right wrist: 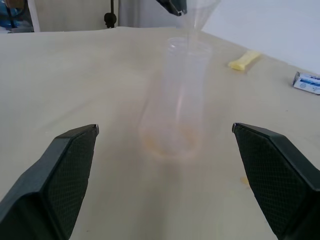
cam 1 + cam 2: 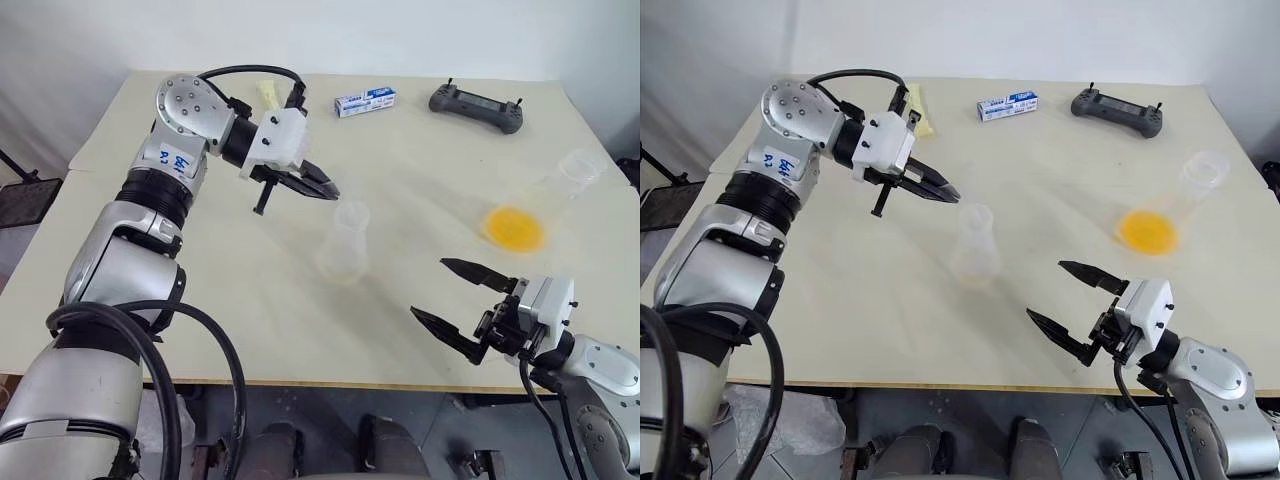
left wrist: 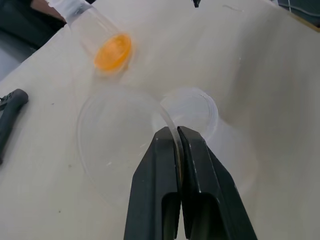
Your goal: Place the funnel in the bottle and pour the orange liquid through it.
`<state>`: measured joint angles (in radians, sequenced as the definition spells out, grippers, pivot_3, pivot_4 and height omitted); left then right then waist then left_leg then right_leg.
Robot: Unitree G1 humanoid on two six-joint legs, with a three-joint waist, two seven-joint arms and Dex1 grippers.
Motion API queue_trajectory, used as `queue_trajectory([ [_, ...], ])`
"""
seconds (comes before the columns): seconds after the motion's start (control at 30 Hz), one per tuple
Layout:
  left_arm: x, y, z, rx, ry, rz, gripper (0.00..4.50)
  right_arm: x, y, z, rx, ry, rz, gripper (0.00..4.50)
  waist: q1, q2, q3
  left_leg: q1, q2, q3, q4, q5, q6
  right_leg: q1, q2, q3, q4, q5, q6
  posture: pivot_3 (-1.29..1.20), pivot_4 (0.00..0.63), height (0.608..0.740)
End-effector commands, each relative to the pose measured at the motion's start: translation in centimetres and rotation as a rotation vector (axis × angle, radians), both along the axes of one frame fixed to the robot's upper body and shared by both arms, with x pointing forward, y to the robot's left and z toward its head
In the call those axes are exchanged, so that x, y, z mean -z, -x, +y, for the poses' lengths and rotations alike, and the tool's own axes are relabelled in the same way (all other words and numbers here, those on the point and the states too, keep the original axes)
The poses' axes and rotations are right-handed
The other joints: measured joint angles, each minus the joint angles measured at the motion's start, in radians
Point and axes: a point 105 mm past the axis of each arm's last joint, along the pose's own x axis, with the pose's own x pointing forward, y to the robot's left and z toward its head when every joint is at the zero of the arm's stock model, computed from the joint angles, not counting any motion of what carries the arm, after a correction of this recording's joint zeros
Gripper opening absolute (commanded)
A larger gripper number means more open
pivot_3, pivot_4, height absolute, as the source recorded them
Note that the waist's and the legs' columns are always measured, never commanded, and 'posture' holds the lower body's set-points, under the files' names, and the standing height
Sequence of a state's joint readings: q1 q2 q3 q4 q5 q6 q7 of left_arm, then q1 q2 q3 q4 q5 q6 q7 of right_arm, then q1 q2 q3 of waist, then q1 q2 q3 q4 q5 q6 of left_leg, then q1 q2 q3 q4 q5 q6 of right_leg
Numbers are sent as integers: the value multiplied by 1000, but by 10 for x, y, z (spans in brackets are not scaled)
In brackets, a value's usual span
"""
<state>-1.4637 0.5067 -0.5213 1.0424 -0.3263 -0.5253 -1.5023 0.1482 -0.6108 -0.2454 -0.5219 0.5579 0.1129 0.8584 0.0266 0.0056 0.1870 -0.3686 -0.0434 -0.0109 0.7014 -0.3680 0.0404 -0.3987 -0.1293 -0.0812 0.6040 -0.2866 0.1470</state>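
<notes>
Next, my right gripper grabs the flask by its narrow neck (image 2: 575, 172) to pour, since the flask spreads wide at its base where the orange liquid (image 2: 515, 228) pools.
My left gripper (image 2: 333, 190) is shut on the rim of the funnel (image 3: 117, 140), a small clear cone that hangs just above and beside the bottle's mouth (image 3: 192, 106). In the right wrist view the funnel (image 1: 202, 15) tapers down toward that mouth. The clear conical bottle (image 2: 344, 245) stands upright mid-table. The orange liquid (image 2: 515, 228) pools in a clear long-necked flask (image 2: 572, 172) standing upright at the right. Nearer the front edge, my right gripper (image 2: 430, 288) is open and holds nothing, with the bottle (image 1: 175, 95) straight ahead between its fingers.
At the far edge of the beige table (image 2: 250, 320) lie a small white-and-blue box (image 2: 365, 101), a black controller (image 2: 476, 106) and a pale yellow sachet (image 2: 268, 92).
</notes>
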Motion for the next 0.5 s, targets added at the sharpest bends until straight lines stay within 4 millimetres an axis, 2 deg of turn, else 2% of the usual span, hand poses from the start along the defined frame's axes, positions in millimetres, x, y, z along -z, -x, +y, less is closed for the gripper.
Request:
queue_trajectory([
  [0.03, -4, 11, -3, 105, -121, -40, 29, -8, 5, 5, -9, 5, -50, 4500, 0, 0, 0, 0, 0, 0, 0, 0, 0, 0, 0, 0, 0, 0, 0, 0, 150, 740],
  [0.33, 2, 14, -14, 170, -236, -116, 29, -8, 4, 5, 5, 5, -57, 4500, 0, 0, 0, 0, 0, 0, 0, 0, 0, 0, 0, 0, 0, 0, 0, 0, 150, 740],
  [0.43, -1, 13, -17, 169, -236, -127, 698, -8, 4, 5, 12, 5, -59, 4500, 0, 0, 0, 0, 0, 0, 0, 0, 1, 0, 0, 0, 0, 0, 0, 0, 150, 740],
  [0.5, -3, 12, -16, 154, -241, -116, 1296, -8, 5, 4, 17, 7, -59, 4500, 0, 0, 0, -1, 0, 0, 0, 0, 1, 0, 0, 0, 0, 0, 0, 0, 150, 740],
])
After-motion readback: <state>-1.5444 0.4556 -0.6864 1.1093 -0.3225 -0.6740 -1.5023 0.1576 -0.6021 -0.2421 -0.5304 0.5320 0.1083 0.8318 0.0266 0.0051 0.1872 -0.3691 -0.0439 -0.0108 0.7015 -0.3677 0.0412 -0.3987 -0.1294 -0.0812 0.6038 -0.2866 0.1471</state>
